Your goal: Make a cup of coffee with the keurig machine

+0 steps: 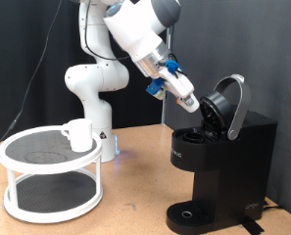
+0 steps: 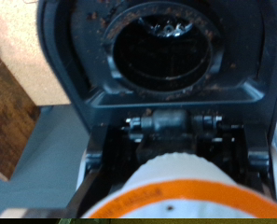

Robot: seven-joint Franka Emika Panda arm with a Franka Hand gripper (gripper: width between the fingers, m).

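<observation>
My gripper holds the white pod short of the round pod chamber, so it should lower the pod about 7 cm toward the chamber before letting go.
The black keurig machine stands at the exterior view's right with its domed lid raised. My gripper hovers above the open top, just in front of the lid, shut on a small white pod. In the wrist view the pod, white with an orange band, fills the near edge over the brew chamber. Beyond it are the hinge and the round pod holder, speckled with coffee grounds. One of my fingertips shows there, blurred, at the bottom left. The white cup sits on a rack at the left, far from the gripper.
The cup's rack is a white round two-tier stand with mesh shelves on the wooden table. The robot's base stands behind it. The machine's drip tray is bare. A black curtain hangs behind.
</observation>
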